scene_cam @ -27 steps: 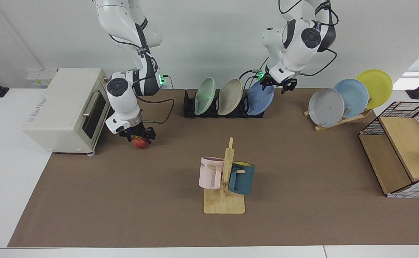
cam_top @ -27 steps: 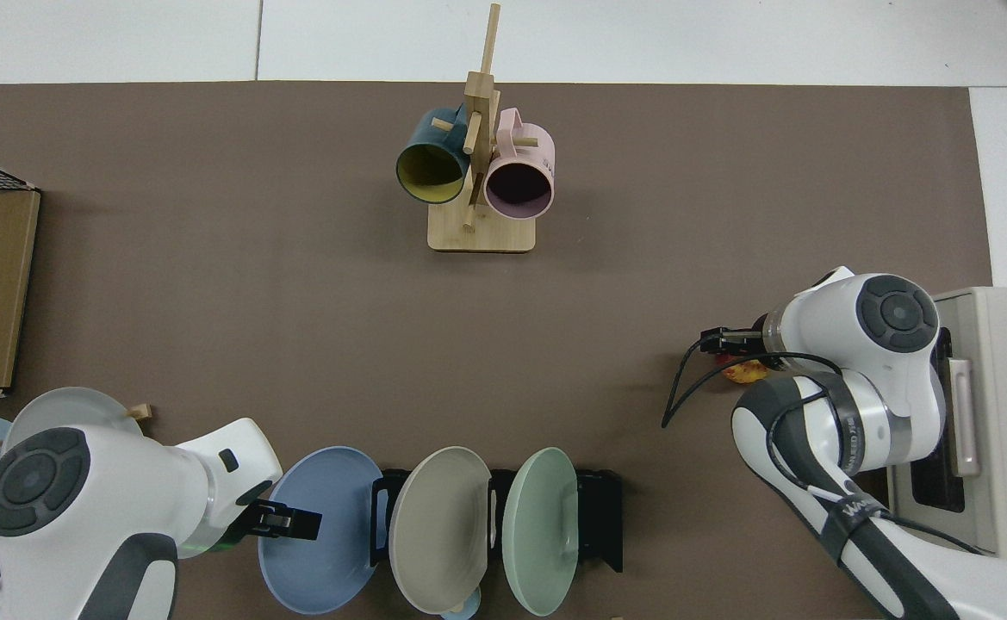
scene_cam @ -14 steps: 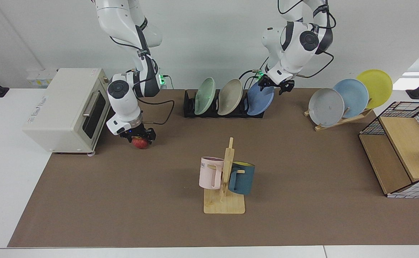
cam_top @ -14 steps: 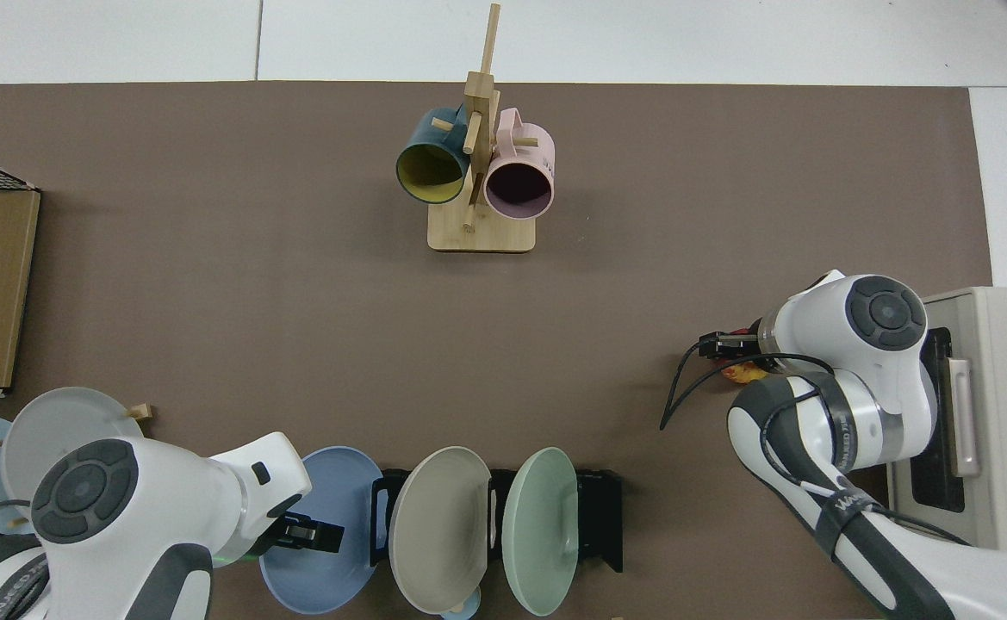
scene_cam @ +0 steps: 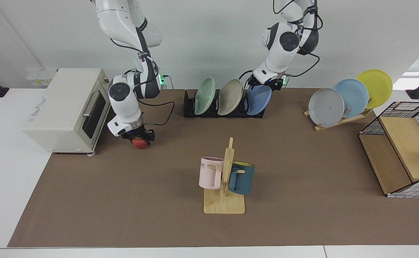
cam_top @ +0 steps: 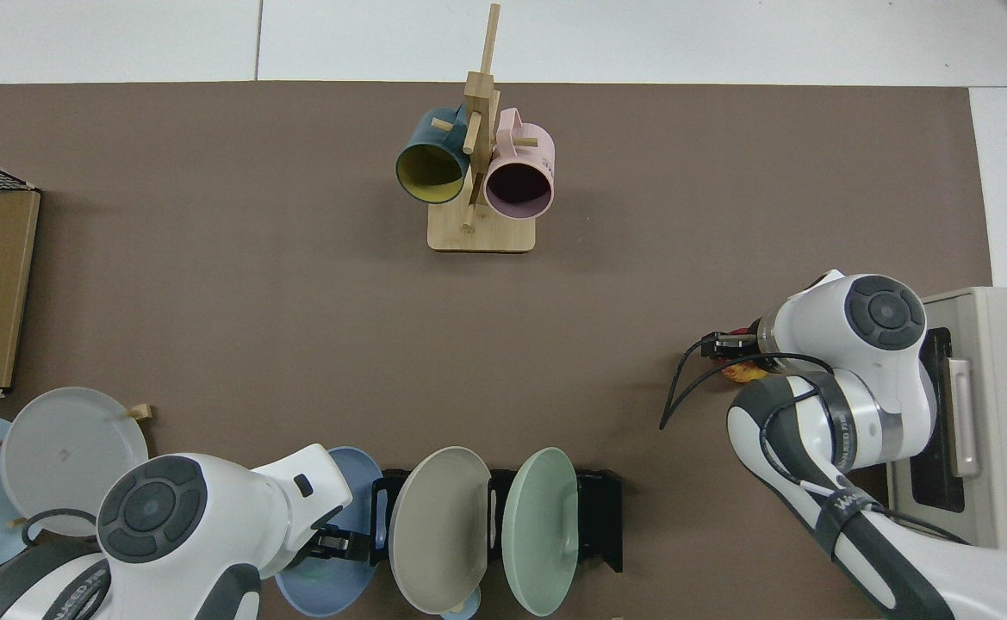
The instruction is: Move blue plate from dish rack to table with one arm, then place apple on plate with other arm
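I will set the apple [scene_cam: 141, 144] on the blue plate [scene_cam: 257, 102], and to do that I will take hold of the apple's round sides with my right gripper.
The blue plate [scene_cam: 257, 102] [cam_top: 358, 469] stands on edge in the end slot of the black dish rack [scene_cam: 189, 107] [cam_top: 599, 525]. My left gripper [scene_cam: 263, 85] [cam_top: 341, 542] is open at the plate's top rim, one finger on each side of it. The red apple [scene_cam: 141, 144] [cam_top: 746, 372] rests on the brown mat of the table [scene_cam: 302, 161], just in front of the toaster oven. My right gripper [scene_cam: 138, 137] [cam_top: 727, 351] hangs low over the apple, closed on it, and hides its top half.
A green plate [scene_cam: 205, 95] and a beige plate [scene_cam: 229, 96] fill the other rack slots. The toaster oven [scene_cam: 66, 107] stands beside the apple. A mug tree [scene_cam: 225, 179] stands mid-mat. A wooden stand with three plates [scene_cam: 349, 96] and a wire basket [scene_cam: 399, 150] stand at the view's right.
My left gripper has swung from beside the blue plate to over its top rim. The right gripper has sunk slightly lower over the apple. The plate and the apple have stayed in place.
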